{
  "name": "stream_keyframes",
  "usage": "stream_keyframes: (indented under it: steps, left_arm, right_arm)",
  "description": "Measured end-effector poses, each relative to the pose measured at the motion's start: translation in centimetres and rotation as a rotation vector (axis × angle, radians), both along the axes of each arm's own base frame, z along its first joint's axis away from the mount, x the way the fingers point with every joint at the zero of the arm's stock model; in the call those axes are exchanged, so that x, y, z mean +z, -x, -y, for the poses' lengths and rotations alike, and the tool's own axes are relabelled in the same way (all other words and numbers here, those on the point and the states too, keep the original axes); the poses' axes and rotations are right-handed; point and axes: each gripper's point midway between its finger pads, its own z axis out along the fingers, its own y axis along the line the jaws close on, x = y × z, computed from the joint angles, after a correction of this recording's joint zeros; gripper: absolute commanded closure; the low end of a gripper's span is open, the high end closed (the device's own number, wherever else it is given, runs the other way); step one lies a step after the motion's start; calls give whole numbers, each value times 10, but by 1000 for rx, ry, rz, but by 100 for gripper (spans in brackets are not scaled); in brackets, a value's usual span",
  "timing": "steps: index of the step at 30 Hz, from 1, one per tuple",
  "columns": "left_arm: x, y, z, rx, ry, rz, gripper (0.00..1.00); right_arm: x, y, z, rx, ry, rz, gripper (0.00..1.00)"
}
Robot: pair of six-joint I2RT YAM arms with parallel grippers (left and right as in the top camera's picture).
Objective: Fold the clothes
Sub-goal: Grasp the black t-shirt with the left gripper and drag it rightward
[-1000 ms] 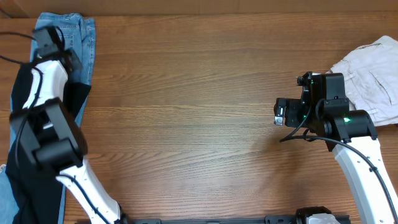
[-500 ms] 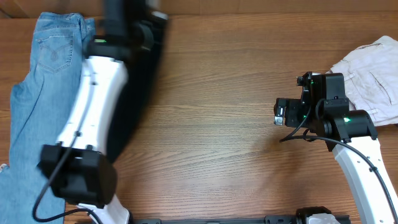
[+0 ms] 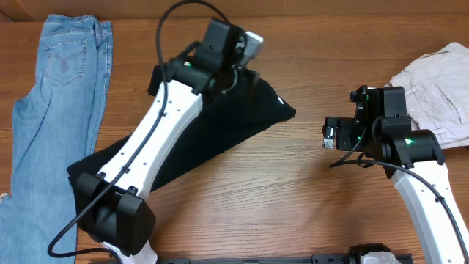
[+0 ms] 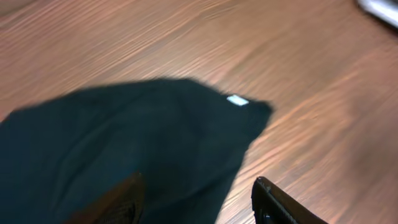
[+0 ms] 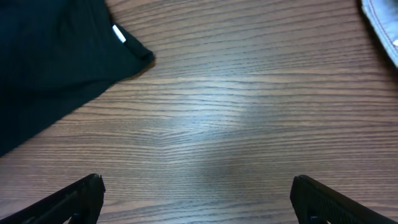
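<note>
The black garment has loose cloth at its far end (image 3: 256, 110). My left gripper will pick the garment up there to spread it, and the tagged tip (image 3: 285, 111) will stay free.
The black garment (image 3: 220, 125) lies spread on a slant across the table's middle, its small white tag (image 3: 281, 100) at the right tip. My left gripper (image 3: 245, 70) hovers over its upper end. In the left wrist view that gripper (image 4: 198, 186) is open, with the black cloth (image 4: 124, 137) lying loose below and the tag (image 4: 237, 100) ahead. The light-blue jeans (image 3: 58, 88) lie flat at the far left. The off-white trousers (image 3: 440, 88) are folded at the right edge. My right gripper (image 3: 330, 132) is open over bare wood (image 5: 198, 183), right of the garment's tip (image 5: 118, 34).
The left arm (image 3: 154, 139) stretches diagonally over the black garment and hides its middle. A corner of the off-white trousers (image 5: 382, 25) shows at the top right of the right wrist view. Bare wood (image 3: 293, 191) lies between the garment and the right arm.
The left arm swung from the far left over the jeans to the table's middle, bringing the black garment with it, and its jaws opened. The right arm has not moved.
</note>
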Motion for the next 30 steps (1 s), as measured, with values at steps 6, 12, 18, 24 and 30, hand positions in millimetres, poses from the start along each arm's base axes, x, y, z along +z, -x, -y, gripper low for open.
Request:
stream_keyframes:
  steps: [6,12,18,24,30]
  left_arm:
    - [8,-31,-83,285,-25,10,32]
    - [-3,-67,-177,553,8,3,32]
    - [-80,-100,-235,706,60,-112,29]
    - [-152,-115,-247,735,97,-205,29]
    - [-193,-124,-244,738,118,-235,51]
  right_arm:
    - [0,0,0,0,0,0,0]
    - [0,0,0,0,0,-1,0]
    - [0,0,0,0,0,-2,0]
    - [0,0,0,0,0,-1,0]
    - [-1,1,0,0,1,-5,0]
